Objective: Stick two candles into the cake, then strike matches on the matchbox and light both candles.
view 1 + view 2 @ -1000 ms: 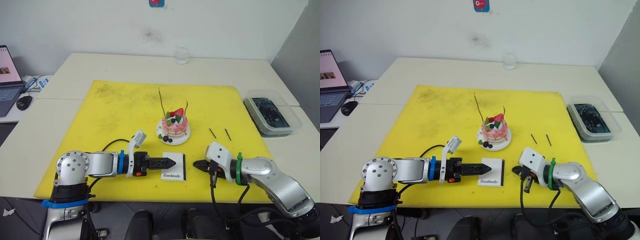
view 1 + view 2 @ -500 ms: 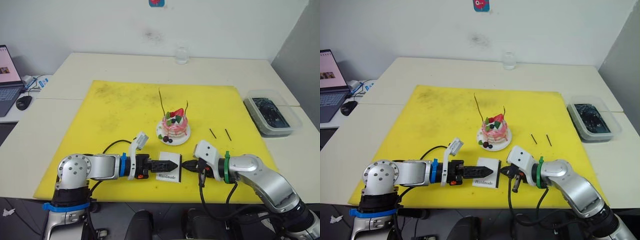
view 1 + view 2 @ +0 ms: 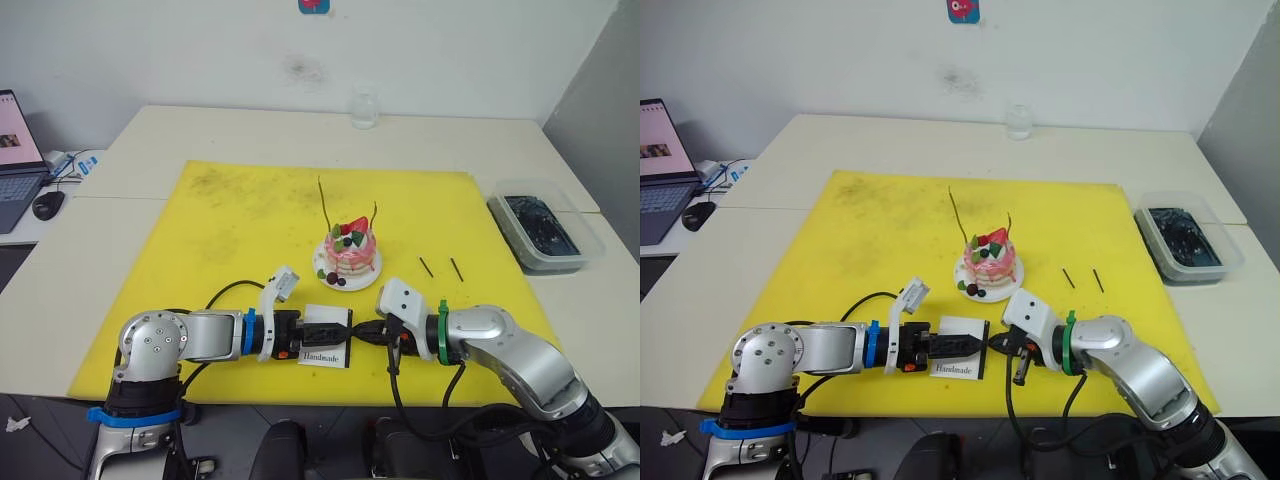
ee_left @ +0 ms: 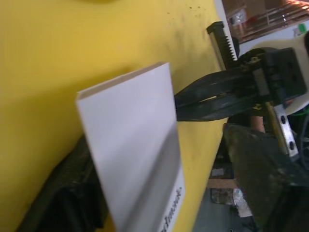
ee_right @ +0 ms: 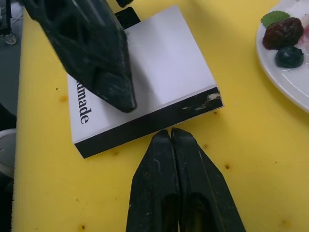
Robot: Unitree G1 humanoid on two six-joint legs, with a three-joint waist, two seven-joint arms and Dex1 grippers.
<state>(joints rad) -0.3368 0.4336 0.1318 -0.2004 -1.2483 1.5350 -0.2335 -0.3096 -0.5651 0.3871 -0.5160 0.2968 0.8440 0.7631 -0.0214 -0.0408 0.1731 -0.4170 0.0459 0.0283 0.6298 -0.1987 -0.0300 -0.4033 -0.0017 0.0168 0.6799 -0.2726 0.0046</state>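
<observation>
Next, my left gripper grabs the matchbox by its broad white sides, so that the matchbox's black striking strip [image 3: 349,350] stays free to strike matches.
The cake [image 3: 349,252] stands on its white plate [image 3: 366,280] mid-mat, with two thin candles [image 3: 323,205] [image 3: 374,213] upright in it. Two short dark matches [image 3: 425,266] [image 3: 455,268] lie to its right. The white matchbox [image 3: 322,353] lies in front of the cake. My left gripper [image 3: 343,328] is open with the matchbox [image 5: 159,63] between its fingers, one finger [image 5: 91,53] above it and one beneath. From the right, my right gripper [image 3: 361,335] [image 5: 170,133] is shut, its tips at the box's black strip [image 5: 145,128].
The yellow mat [image 3: 240,220] covers the table's middle. A glass [image 3: 364,110] stands at the back. A clear tub with dark contents [image 3: 545,232] sits at the right. A laptop [image 3: 14,160] and a mouse [image 3: 47,205] are at the far left.
My right gripper moved left up to the matchbox and the box slid left. My left gripper's fingers were already around the box's left part, and it slid deeper between them.
</observation>
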